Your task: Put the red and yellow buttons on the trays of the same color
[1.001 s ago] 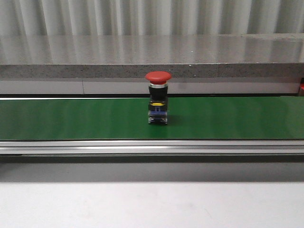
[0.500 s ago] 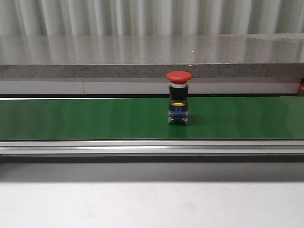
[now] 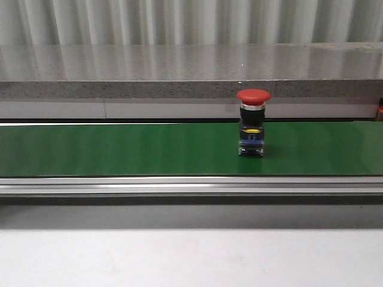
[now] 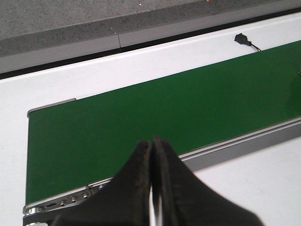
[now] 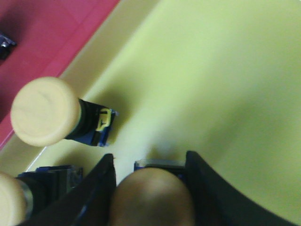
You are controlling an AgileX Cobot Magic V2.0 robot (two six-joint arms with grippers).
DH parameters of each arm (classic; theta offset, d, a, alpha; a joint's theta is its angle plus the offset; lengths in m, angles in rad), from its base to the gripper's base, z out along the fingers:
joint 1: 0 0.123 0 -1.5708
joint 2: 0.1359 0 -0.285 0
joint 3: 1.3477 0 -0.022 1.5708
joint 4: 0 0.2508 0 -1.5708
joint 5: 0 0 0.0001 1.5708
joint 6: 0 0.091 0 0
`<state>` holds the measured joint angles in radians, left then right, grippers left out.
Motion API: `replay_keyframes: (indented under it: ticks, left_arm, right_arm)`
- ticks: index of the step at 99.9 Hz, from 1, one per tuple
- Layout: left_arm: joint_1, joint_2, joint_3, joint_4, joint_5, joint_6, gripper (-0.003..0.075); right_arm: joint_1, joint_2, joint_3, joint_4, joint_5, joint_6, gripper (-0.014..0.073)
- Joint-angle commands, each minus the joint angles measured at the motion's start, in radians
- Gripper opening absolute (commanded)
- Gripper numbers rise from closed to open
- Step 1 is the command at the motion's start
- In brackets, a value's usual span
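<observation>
I should open my right gripper now. The yellow button's base [image 5: 160,165] is low over the yellow tray, inside the tray's edge.
A red button [image 3: 251,128] with a red mushroom cap stands upright on the green conveyor belt [image 3: 119,149], right of centre in the front view. Neither gripper shows in that view. My left gripper [image 4: 151,141] is shut and empty, above the near rail of the belt [image 4: 141,108]. My right gripper [image 5: 150,157] is shut on a yellow button [image 5: 153,197], just above the yellow tray [image 5: 211,70]. Another yellow button [image 5: 44,110] lies on that tray, and a third [image 5: 9,197] sits at the frame's edge. The red tray [image 5: 47,28] borders the yellow one.
A grey stone ledge [image 3: 179,72] runs behind the belt, and an aluminium rail [image 3: 179,185] runs along its front. A small black connector [image 4: 242,38] lies on the white surface beyond the belt. A dark object [image 5: 4,47] sits on the red tray.
The red button has travelled to the right along the belt, from about the centre to right of centre, still upright.
</observation>
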<state>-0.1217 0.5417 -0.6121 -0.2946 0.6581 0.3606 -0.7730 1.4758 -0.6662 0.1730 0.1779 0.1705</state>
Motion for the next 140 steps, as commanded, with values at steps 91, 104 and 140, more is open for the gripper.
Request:
replay_keyframes:
  ticks: [91,104,140]
  left_arm:
    - [-0.008,0.003,-0.025,-0.023,-0.067,-0.002,-0.0020]
    - [-0.008,0.003,-0.025,-0.023,-0.067,-0.002,-0.0020]
    - [-0.008,0.003,-0.025,-0.023,-0.067,-0.002,-0.0020]
  right_arm:
    - [0.017,-0.294,-0.023,0.008,0.031,-0.001,0.0580]
    - [0.084,-0.345,-0.030,0.008,0.064,-0.017,0.0580]
    - [0.381,-0.346,-0.220,0.005,0.271,-0.100,0.0584]
